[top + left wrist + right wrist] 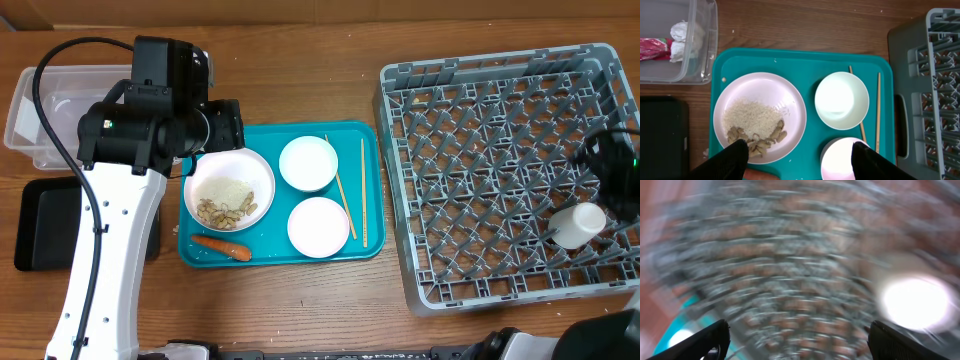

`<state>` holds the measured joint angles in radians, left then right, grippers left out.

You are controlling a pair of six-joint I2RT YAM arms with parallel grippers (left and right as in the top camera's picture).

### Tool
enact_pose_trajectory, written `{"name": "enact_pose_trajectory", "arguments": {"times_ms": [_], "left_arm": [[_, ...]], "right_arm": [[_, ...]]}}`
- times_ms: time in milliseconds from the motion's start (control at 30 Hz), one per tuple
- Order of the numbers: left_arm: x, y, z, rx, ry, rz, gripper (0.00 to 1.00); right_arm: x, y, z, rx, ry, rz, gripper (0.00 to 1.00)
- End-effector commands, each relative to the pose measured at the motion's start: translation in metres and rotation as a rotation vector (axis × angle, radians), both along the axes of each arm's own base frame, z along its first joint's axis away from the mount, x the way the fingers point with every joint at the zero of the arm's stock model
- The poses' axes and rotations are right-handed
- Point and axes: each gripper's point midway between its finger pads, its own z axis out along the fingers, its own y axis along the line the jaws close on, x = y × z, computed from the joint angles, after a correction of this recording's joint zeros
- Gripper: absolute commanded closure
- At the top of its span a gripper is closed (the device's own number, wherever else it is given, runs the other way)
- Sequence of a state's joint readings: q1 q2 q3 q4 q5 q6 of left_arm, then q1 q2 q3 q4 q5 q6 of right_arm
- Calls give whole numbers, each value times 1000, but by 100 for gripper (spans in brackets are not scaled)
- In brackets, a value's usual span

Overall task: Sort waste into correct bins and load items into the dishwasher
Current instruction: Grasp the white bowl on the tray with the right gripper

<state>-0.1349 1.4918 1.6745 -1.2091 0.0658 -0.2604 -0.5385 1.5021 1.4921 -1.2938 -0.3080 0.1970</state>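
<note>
My right gripper should next grab the rim of the far white bowl on the side facing the rack. Then it can tip the bowl and load it into the rack (500, 170).
The white plate (229, 190) holds rice and brown bits (750, 117) on the teal tray. Two white bowls (308, 163) (318, 227), chopsticks (363, 190) and the orange carrot (222, 246) lie on the same tray. My left gripper (797, 162) is open and empty above the tray, between the plate (760, 100) and the near bowl (842, 157). The red wrapper (654, 48) and foil ball (682, 35) lie in the clear tub (705, 45). The white cup (580, 224) lies in the grey dish rack (500, 170). My right gripper (799, 335) is open over the rack; its view is blurred.
The black tray (45, 225) sits at the left, in front of the clear tub (40, 110). The teal serving tray (280, 135) lies between my left arm and the rack. The rack's left wall (935, 90) stands close to the tray's right edge.
</note>
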Motion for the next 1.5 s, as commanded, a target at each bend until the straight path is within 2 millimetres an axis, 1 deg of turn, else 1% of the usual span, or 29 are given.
{"name": "enact_pose_trajectory", "arguments": {"times_ms": [0, 67, 100, 200, 233, 267, 300, 367, 433, 467, 500, 600, 667, 733, 800, 833, 900, 967, 1000, 1033, 1100, 1133, 1200, 1233, 1300, 1367, 1400, 1467], "left_arm": [[2, 9, 4, 29, -11, 36, 32], [0, 14, 2, 45, 2, 64, 30], [-2, 18, 1, 48, 11, 92, 27], [-5, 36, -2, 60, 33, 166, 23], [-5, 44, -2, 56, 38, 192, 21], [-6, 51, -3, 54, 41, 215, 21], [-6, 62, -3, 50, 47, 250, 21], [-7, 76, -3, 47, 51, 289, 21], [-9, 94, -4, 46, 57, 341, 20], [-9, 98, -4, 46, 58, 353, 20], [-10, 106, -5, 45, 60, 376, 20], [-10, 113, -6, 48, 61, 395, 18], [-8, 114, -6, 52, 57, 399, 16], [-6, 115, -8, 57, 58, 402, 16], [-5, 115, -9, 57, 63, 400, 16], [-5, 115, -11, 57, 67, 400, 16], [-6, 116, -12, 61, 70, 401, 16], [-6, 117, -14, 69, 74, 406, 16], [-7, 117, -14, 69, 76, 405, 16], [-7, 117, -14, 69, 76, 405, 16], [-6, 117, -14, 69, 75, 405, 16], [-6, 117, -14, 69, 75, 406, 16], [-6, 117, -14, 68, 71, 406, 16], [-5, 117, -13, 66, 70, 405, 16], [-5, 116, -14, 64, 71, 404, 16], [-5, 117, -13, 67, 69, 405, 16], [-5, 118, -13, 71, 66, 408, 16], [-4, 118, -13, 71, 62, 408, 16]], "right_arm": [[34, 77, 47, 79, -221, 341, 10], [43, 112, 50, 73, -245, 452, 10], [47, 132, 50, 75, -254, 513, 10], [54, 188, 45, 49, -268, 678, 9], [57, 211, 40, 26, -267, 743, 9], [58, 227, 35, 11, -264, 787, 9], [59, 251, 27, -10, -255, 847, 9], [60, 273, 15, -26, -238, 896, 9], [61, 305, -6, -44, -212, 973, 9], [61, 318, -16, -47, -199, 1003, 9], [63, 337, -37, -54, -170, 1038, 9], [71, 358, -71, -61, -110, 1002, 10], [77, 371, -94, -54, -92, 1000, 14], [84, 382, -115, -45, -81, 995, 19], [89, 389, -131, -39, -71, 987, 25], [91, 391, -142, -36, -61, 983, 29], [93, 394, -155, -29, -44, 968, 34], [93, 394, -165, -28, -24, 959, 45], [94, 389, -171, -45, -3, 929, 53], [96, 387, -173, -59, 2, 913, 57], [98, 384, -174, -75, 1, 904, 73], [98, 384, -173, -76, -2, 904, 78], [102, 385, -170, -76, -16, 902, 85], [105, 384, -167, -74, -24, 897, 90], [114, 384, -154, -75, -53, 890, 96], [127, 381, -129, -79, -100, 882, 96], [143, 371, -94, -99, -155, 860, 96], [161, 350, -49, -154, -217, 801, 96]]}}
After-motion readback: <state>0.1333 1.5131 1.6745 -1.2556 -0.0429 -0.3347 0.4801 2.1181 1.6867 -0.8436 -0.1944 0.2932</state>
